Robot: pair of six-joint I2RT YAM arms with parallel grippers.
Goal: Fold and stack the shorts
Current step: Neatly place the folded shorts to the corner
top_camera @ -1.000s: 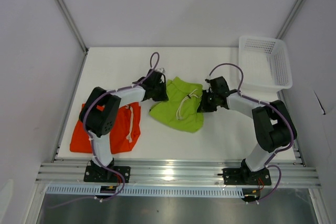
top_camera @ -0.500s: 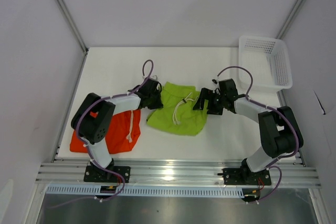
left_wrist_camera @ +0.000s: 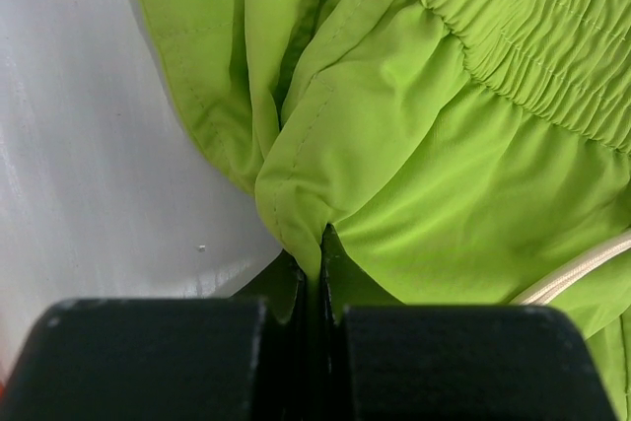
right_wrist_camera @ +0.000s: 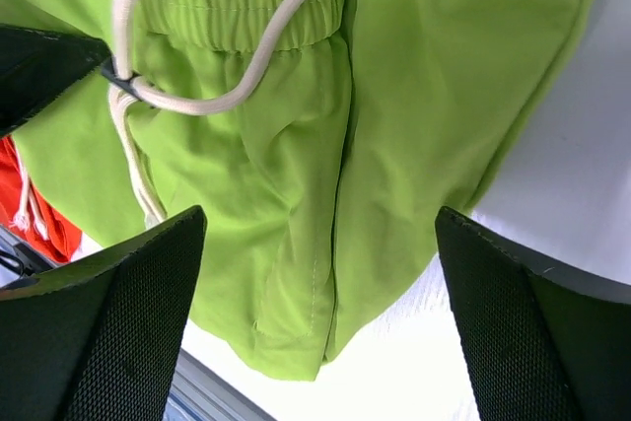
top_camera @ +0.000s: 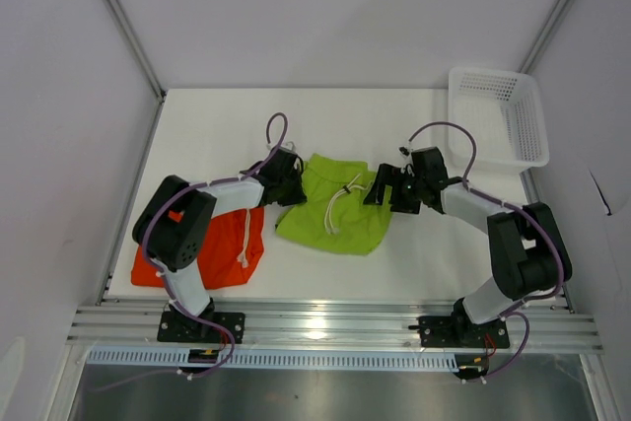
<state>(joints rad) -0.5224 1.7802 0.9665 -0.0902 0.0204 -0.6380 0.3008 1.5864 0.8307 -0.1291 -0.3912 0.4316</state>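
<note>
My right gripper grips the folded lime green shorts by the edge opposite my left gripper next, to stack them still folded.
The lime green shorts [top_camera: 335,209] lie folded mid-table, white drawstring [top_camera: 341,200] on top. My left gripper [top_camera: 293,184] is shut on a pinch of their left edge; the left wrist view shows green fabric [left_wrist_camera: 394,145] squeezed between the jaws of that gripper [left_wrist_camera: 320,253]. My right gripper [top_camera: 378,191] stands open at the shorts' right edge, and in the right wrist view its gripper [right_wrist_camera: 320,244] holds nothing over the green shorts [right_wrist_camera: 325,145]. The orange-red shorts [top_camera: 222,244] lie flat at the front left, partly under the left arm.
A white mesh basket [top_camera: 503,115] stands at the back right corner. Metal rails [top_camera: 325,327] run along the table's near edge. Grey walls close in both sides.
My right gripper has let go of the green shorts and opened wide. My left arm has drawn the shorts, which now lie a little nearer the front.
</note>
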